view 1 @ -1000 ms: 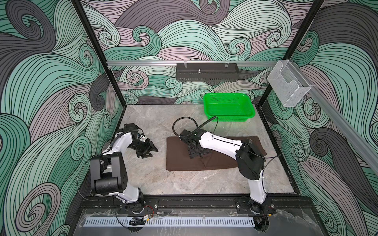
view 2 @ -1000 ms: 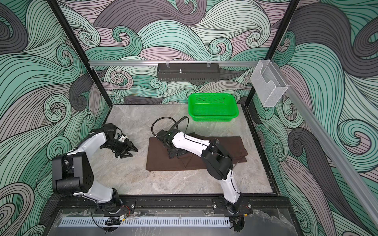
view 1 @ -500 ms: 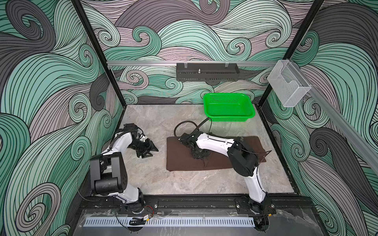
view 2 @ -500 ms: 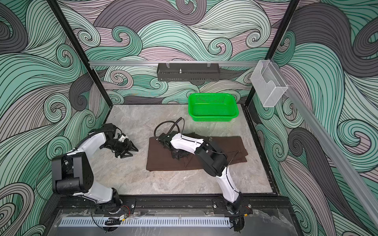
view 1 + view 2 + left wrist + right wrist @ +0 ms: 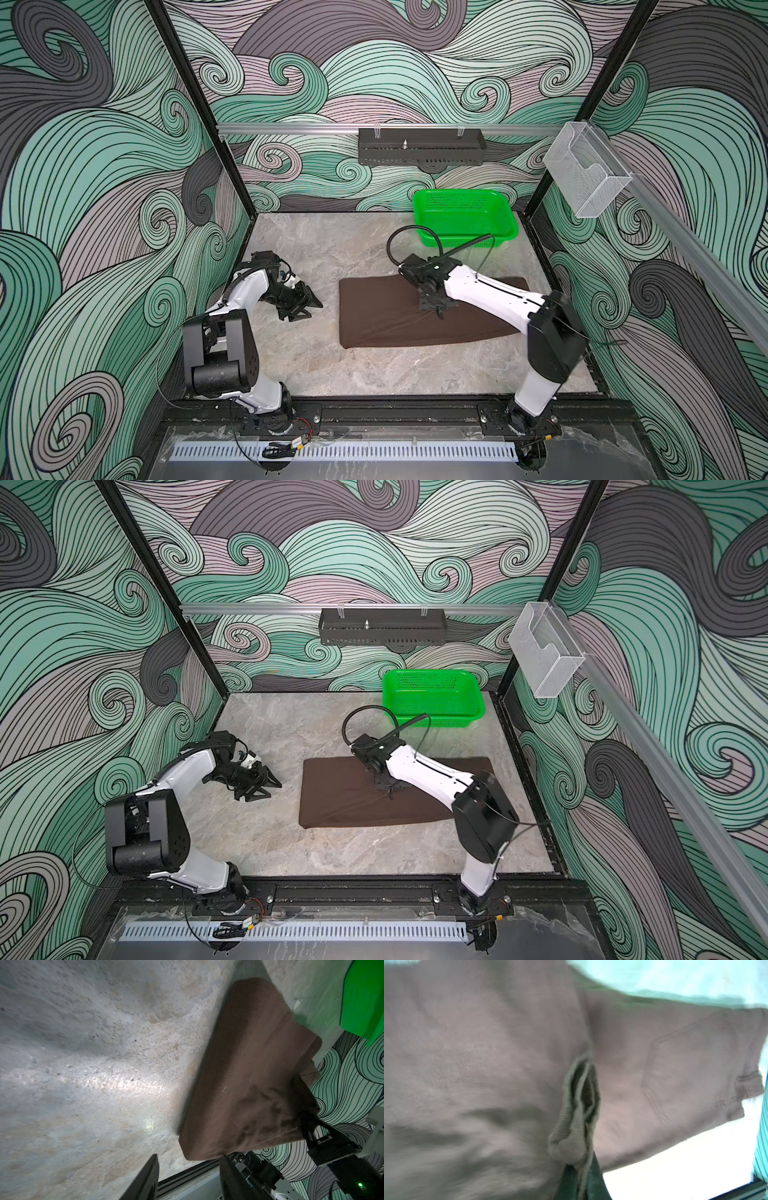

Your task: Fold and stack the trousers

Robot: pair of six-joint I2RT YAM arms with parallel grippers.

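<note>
I need to fold the end of the trousers that faces my left gripper over the trousers' pocket end, so my left gripper should next grab the middle of the trousers' folded short edge (image 5: 342,313) there.
The dark brown trousers (image 5: 380,318) (image 5: 338,802) lie folded into a long rectangle in the middle of the table in both top views. My right gripper (image 5: 435,309) (image 5: 388,789) points down onto their middle. In the right wrist view the right gripper (image 5: 580,1180) is shut on a bunched hem edge of the trousers (image 5: 488,1043). My left gripper (image 5: 309,306) (image 5: 270,789) rests low to the left of the trousers, apart from them. In the left wrist view the left gripper (image 5: 189,1156) is open and holds nothing, with the trousers (image 5: 249,1084) ahead of it.
A bright green perforated basket (image 5: 465,242) (image 5: 432,720) (image 5: 363,1001) stands at the back right, just behind the trousers. A black rack (image 5: 419,146) and a clear holder (image 5: 582,178) hang on the walls. The right arm's cable (image 5: 399,237) loops above the table.
My right gripper has shut on a fold of the trousers and shifted a little to the right, wrinkling the fabric around it. The left arm has not moved.
</note>
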